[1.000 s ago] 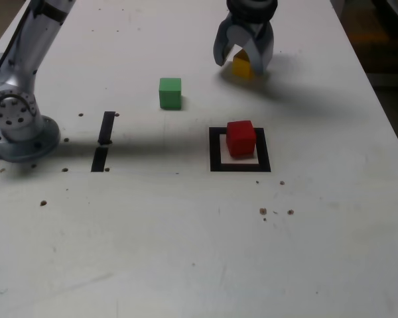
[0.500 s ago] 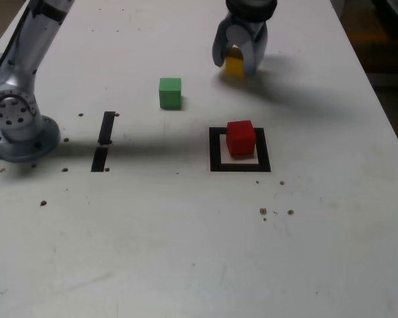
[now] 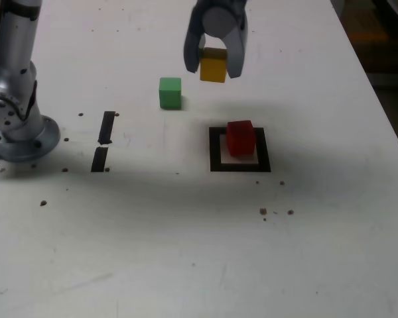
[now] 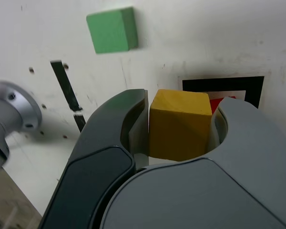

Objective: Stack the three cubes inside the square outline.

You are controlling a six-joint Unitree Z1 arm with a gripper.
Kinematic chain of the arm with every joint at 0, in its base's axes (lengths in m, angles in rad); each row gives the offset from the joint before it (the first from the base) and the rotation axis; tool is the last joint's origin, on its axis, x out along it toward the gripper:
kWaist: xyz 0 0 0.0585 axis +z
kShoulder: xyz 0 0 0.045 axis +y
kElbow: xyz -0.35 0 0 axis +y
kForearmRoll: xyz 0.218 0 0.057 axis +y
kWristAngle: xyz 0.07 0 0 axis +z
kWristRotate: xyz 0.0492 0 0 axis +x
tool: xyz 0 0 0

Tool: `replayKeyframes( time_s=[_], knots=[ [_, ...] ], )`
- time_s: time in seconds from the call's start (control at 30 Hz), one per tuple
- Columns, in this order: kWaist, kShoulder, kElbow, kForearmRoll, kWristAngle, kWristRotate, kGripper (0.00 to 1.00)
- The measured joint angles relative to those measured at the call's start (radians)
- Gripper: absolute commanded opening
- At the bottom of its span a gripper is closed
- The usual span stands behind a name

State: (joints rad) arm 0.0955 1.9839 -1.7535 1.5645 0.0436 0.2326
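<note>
I should keep the yellow cube in my gripper and move it about 8 cm across, over the red cube, and about 5 cm down before I let go. The yellow cube is still too high and not yet over the red cube, so it would miss if I opened now.
My gripper (image 3: 214, 66) is shut on the yellow cube (image 3: 213, 65), which hangs in the air above the table, behind the square outline. In the wrist view the yellow cube (image 4: 179, 124) sits clamped between the two jaws. The red cube (image 3: 241, 138) stands inside the black square outline (image 3: 215, 149); only a sliver of the red cube (image 4: 222, 101) shows past the yellow one in the wrist view. The green cube (image 3: 170, 93) rests on the table to the exterior view's left of the gripper, also seen as the green cube (image 4: 112, 29) in the wrist view.
The arm's base (image 3: 13, 112) stands at the exterior view's left edge. Two short black tape strips (image 3: 104, 140) lie between the base and the outline. Small dark specks (image 3: 276, 212) dot the white table (image 3: 186, 238). The table's right edge runs near the exterior view's right.
The gripper closed on the yellow cube, lifted it off the table and carried it toward the exterior view's left and nearer the outline. Red and green cubes stayed put.
</note>
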Motion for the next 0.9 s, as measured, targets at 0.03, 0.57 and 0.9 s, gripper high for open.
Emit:
replayKeyframes(
  time_s=[0.03,0.57,0.9],
  knots=[
    [-0.011,0.004,0.002,0.000,-0.019,-0.034,0.16],
    [-0.183,0.070,-0.001,-0.064,-0.010,-0.413,0.16],
    [-0.185,0.098,0.003,-0.097,0.011,-0.416,0.16]
  ],
)
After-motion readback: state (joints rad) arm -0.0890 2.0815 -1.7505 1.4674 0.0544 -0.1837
